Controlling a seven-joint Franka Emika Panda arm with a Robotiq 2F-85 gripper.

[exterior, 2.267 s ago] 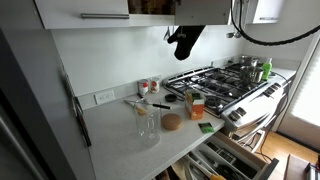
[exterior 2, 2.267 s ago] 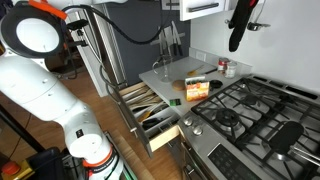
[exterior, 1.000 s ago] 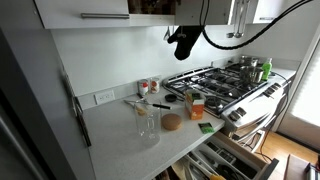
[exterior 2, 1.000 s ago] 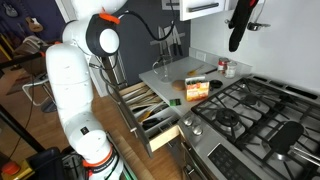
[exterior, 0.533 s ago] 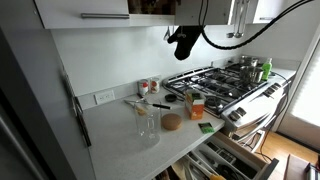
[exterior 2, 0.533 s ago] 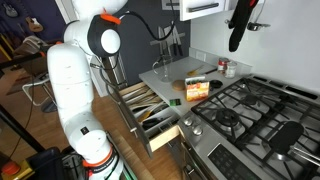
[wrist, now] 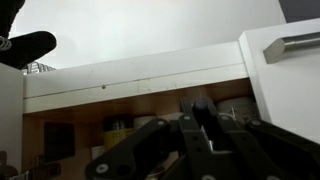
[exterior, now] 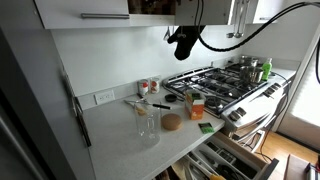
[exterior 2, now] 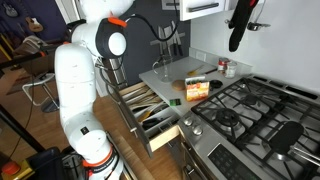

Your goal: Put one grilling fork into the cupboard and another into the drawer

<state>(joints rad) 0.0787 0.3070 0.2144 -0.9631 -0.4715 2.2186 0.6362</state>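
Observation:
My gripper holds the dark fork handle in front of the open cupboard and should move about 7 cm outward and about 2 cm down before letting go of it. The handle would fall toward the counter if I opened now.
My gripper [exterior: 183, 40] is high above the counter, in front of the open white cupboard [exterior: 85, 12] with its steel bar handle [exterior: 105, 16]. It does not show in either exterior view [exterior 2: 240, 25]. In the wrist view the gripper [wrist: 200, 125] is shut on a dark fork handle [wrist: 201, 108] in front of the open cupboard's brown inside [wrist: 80, 135]. The white door [wrist: 290, 85] is at the right. Another fork [exterior: 143, 102] lies on the counter. The drawer [exterior 2: 150, 112] stands open and holds utensils.
A gas stove [exterior: 225, 80] with a pot [exterior: 250, 68] is beside the counter. A glass [exterior: 148, 122], a round wooden piece [exterior: 172, 122] and an orange box [exterior: 195, 103] stand on the counter. Jars sit by the wall [exterior: 148, 87].
The gripper has moved in front of the open cupboard and kept its hold. The arm's lower links have swung in an exterior view. The counter items have not moved.

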